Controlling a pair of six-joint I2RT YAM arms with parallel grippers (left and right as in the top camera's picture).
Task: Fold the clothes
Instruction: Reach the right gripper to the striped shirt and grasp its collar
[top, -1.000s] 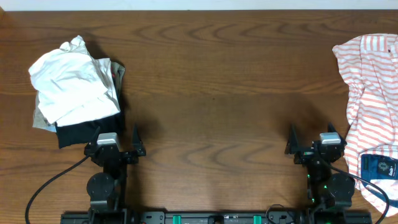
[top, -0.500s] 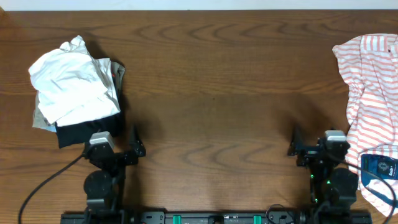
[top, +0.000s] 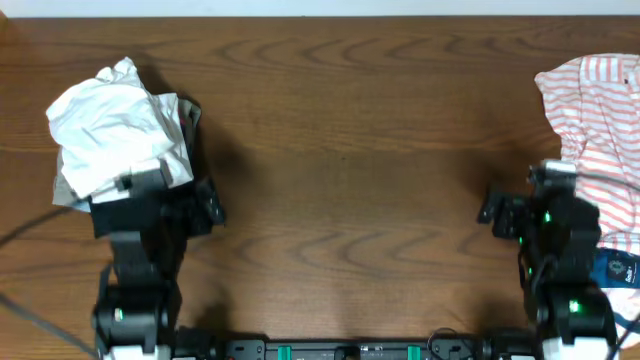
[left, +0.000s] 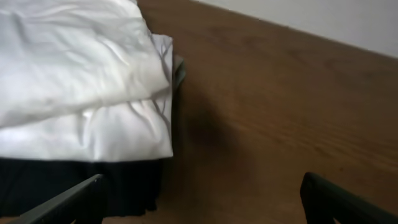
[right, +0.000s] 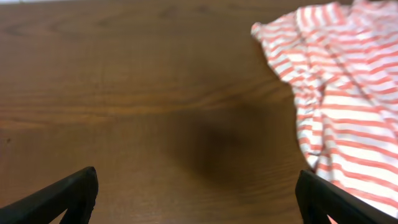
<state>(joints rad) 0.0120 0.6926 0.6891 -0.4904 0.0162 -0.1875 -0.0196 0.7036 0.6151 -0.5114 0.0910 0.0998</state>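
The right gripper grabs the striped shirt beside its dark blue label (top: 620, 268) next to draw the shirt out across the table for folding.
The clothes (top: 600, 110), a white shirt with thin salmon-orange stripes, lie crumpled at the table's right edge, with a dark blue label (top: 620, 268) near the front. In the right wrist view the shirt (right: 348, 93) fills the upper right. My right gripper (top: 497, 207) (right: 196, 180) hovers open over bare wood just left of the shirt, holding nothing. My left gripper (top: 207, 205) (left: 200, 190) is open and empty at the left side of the table, far from the shirt.
A plain white garment (top: 115, 130) (left: 74, 81) sits on top of folded black (left: 62, 183) and beige garments at the left, close beside my left gripper. Brown wooden table (top: 340, 150) spans between the two arms. A pale wall runs behind the far edge.
Both arms have lifted and reached forward from their rest poses, the left toward the garment pile, the right toward the striped shirt. Both grippers stay open.
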